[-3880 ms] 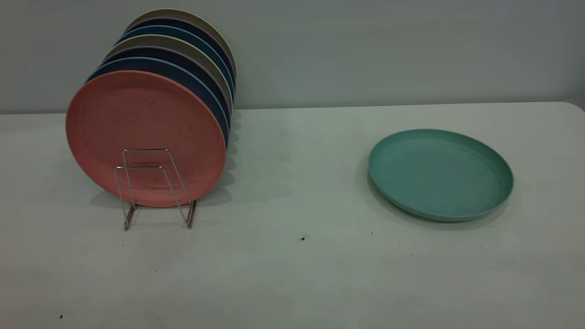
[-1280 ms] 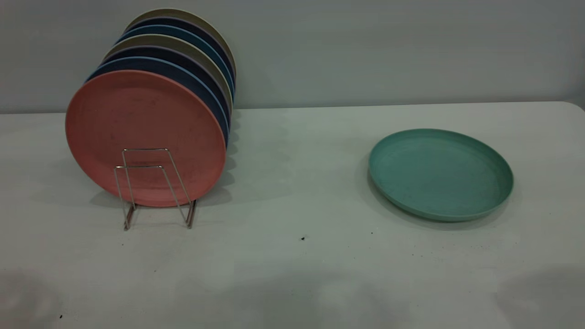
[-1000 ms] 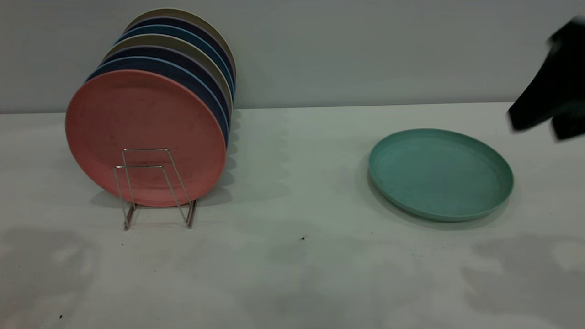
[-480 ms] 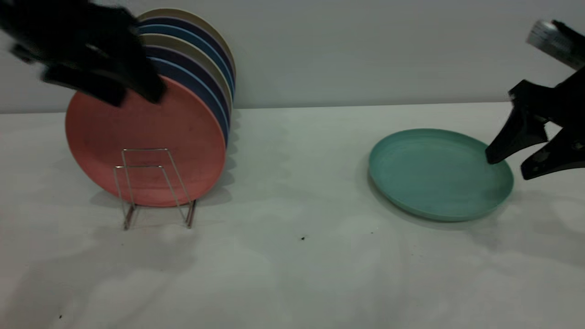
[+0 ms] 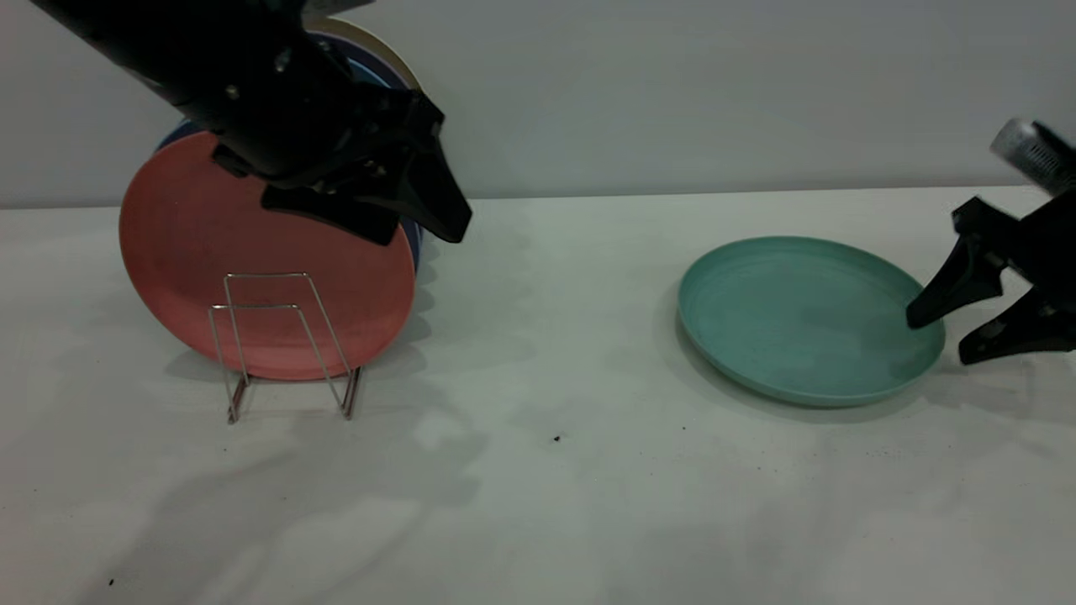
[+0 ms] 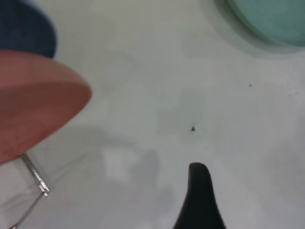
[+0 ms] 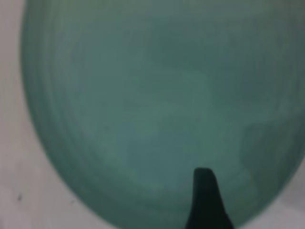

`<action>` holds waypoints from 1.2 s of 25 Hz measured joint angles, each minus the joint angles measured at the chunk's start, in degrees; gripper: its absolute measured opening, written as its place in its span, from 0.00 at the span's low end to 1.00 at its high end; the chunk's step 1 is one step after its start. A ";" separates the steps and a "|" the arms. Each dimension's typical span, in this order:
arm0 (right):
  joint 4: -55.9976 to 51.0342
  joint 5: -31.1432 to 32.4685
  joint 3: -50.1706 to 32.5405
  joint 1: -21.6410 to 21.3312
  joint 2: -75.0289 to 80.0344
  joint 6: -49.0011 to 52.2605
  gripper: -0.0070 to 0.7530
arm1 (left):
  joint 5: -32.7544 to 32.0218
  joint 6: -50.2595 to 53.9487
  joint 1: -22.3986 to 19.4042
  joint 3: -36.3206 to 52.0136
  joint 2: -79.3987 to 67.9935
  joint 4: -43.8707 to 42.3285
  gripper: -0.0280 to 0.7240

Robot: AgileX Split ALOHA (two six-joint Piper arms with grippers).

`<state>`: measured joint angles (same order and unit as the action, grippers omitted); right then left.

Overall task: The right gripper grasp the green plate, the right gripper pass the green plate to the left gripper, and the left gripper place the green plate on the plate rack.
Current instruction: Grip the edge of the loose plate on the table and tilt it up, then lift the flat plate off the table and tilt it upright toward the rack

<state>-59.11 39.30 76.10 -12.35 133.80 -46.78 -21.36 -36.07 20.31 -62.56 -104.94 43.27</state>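
Observation:
My right gripper is going to grab the green plate (image 5: 799, 319) by its rim (image 5: 933, 348) next. Then it can pass the plate to my left gripper.
The green plate (image 5: 799, 319) lies flat on the table at the right; it fills the right wrist view (image 7: 143, 109). My right gripper (image 5: 940, 339) is open at the plate's right rim, one finger over the inside of the rim and the other outside it, low by the table. One of its fingers (image 7: 205, 200) shows over the plate. My left gripper (image 5: 416, 234) is open and empty, held in the air in front of the racked plates. The wire plate rack (image 5: 277, 336) stands at the left, its two front loops empty.
A salmon-pink plate (image 5: 210, 277) stands at the front of the rack, with several dark blue, teal and beige plates (image 5: 395, 59) behind it, partly hidden by my left arm. The white table (image 5: 555, 353) lies bare between rack and green plate. A wall runs behind.
Both arms have come into view. My left gripper swung right and down across the racked plates. My right gripper came down to the green plate's right rim. The plates have not moved.

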 joint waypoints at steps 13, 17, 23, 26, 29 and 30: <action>-8.58 1.79 3.56 1.29 6.69 -4.71 0.42 | 0.42 -0.06 0.04 -0.11 -0.19 0.16 0.82; -9.63 1.19 3.56 2.04 7.37 -7.87 0.09 | 0.53 -0.06 0.04 -0.11 -0.48 0.26 0.82; -15.29 8.52 3.56 2.51 8.23 -20.46 0.03 | 1.00 -0.06 0.04 -0.11 -0.98 4.28 0.82; -16.69 12.35 3.56 4.46 8.13 -23.06 0.03 | 1.61 -0.34 0.04 -0.11 -2.57 8.47 0.82; -16.56 14.56 3.56 7.01 7.43 -25.36 0.03 | 2.28 -1.26 0.04 -0.11 -4.08 10.15 0.82; -16.51 14.97 3.56 7.84 6.93 -25.72 0.03 | 2.57 -1.46 0.04 -0.11 -4.55 10.44 0.82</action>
<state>-75.63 54.27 79.66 -4.51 140.73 -72.49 -18.79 -37.53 20.35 -62.67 -109.49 53.71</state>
